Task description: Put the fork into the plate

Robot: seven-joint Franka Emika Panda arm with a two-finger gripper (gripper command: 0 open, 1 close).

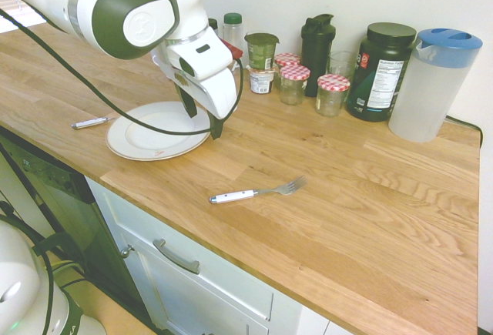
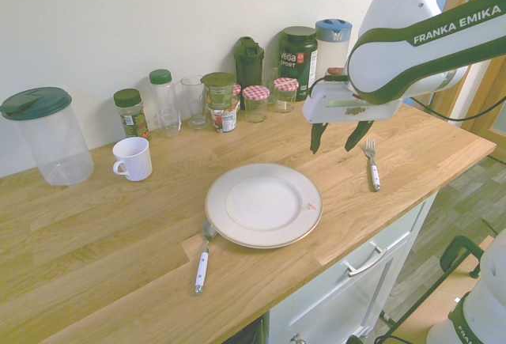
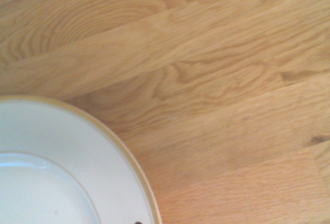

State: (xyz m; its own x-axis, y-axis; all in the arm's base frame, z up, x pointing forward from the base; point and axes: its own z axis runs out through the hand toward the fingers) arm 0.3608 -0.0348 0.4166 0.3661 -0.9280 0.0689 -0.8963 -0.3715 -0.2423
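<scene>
The fork's pointed teeth are on the counter. My gripper should grab the fork by its white handle (image 1: 233,196) next for that reason.
The fork (image 1: 258,191) lies flat on the wooden counter near its front edge, white handle pointing toward that edge. The white plate (image 1: 150,131) (image 2: 263,204) sits empty, and its rim fills a corner of the wrist view (image 3: 51,172). My gripper (image 1: 202,119) (image 2: 332,145) hangs open and empty above the counter. It is just beyond the plate's edge, between plate and fork, with the wrist tilted.
A white-handled spoon (image 2: 202,258) lies on the plate's other side. Jars, bottles and a dark tub (image 1: 380,69) line the wall, with a clear pitcher (image 1: 433,85) at one end. At the other end stand a lidded container (image 2: 43,134) and a white mug (image 2: 133,158).
</scene>
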